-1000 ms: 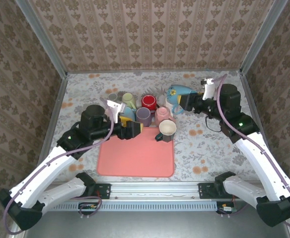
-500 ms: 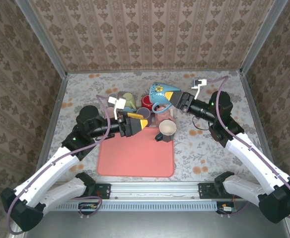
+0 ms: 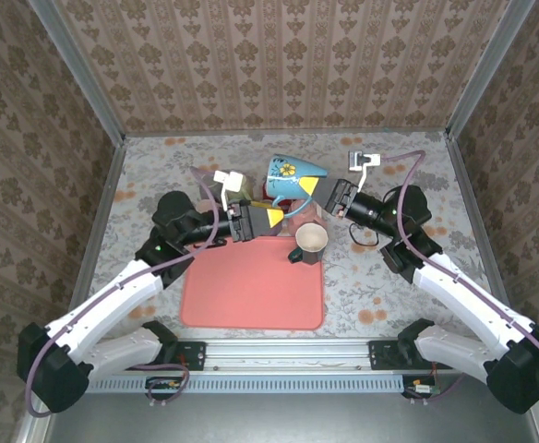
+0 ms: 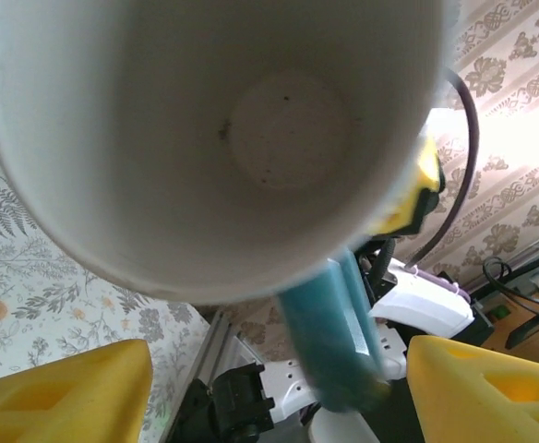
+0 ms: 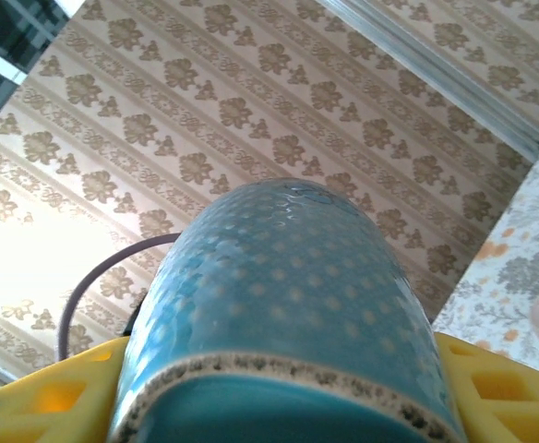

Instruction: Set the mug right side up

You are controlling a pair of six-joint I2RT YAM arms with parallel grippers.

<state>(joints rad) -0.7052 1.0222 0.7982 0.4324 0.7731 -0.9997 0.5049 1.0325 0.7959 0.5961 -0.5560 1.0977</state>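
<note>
The left gripper grabs the blue mug by its handle (image 3: 293,213) (image 4: 332,341) from the side of the mug's opening next, leaving the mug's base free to set it right side up.
The blue mug (image 3: 293,173) with a yellow flower hangs above the table's middle back, lying on its side. My right gripper (image 3: 312,190) is shut on its base end; in the right wrist view the dotted blue mug (image 5: 288,286) sits between the yellow fingers (image 5: 57,397). My left gripper (image 3: 277,216) faces the mouth. In the left wrist view I look into the mug's white inside (image 4: 205,138). Its blue handle (image 4: 329,332) hangs between my open left gripper's (image 4: 279,374) yellow fingertips (image 4: 66,392), with a gap on each side.
A pink mat (image 3: 251,295) lies on the floral tablecloth in front of the arms. A beige mug (image 3: 310,240) with a dark handle stands upright at the mat's back right corner. More mugs sit behind the grippers, mostly hidden. Patterned walls close in on three sides.
The right gripper has carried the blue mug left toward the middle and raised it. The left gripper has risen and reached right to the mug's mouth, its jaws slightly narrower.
</note>
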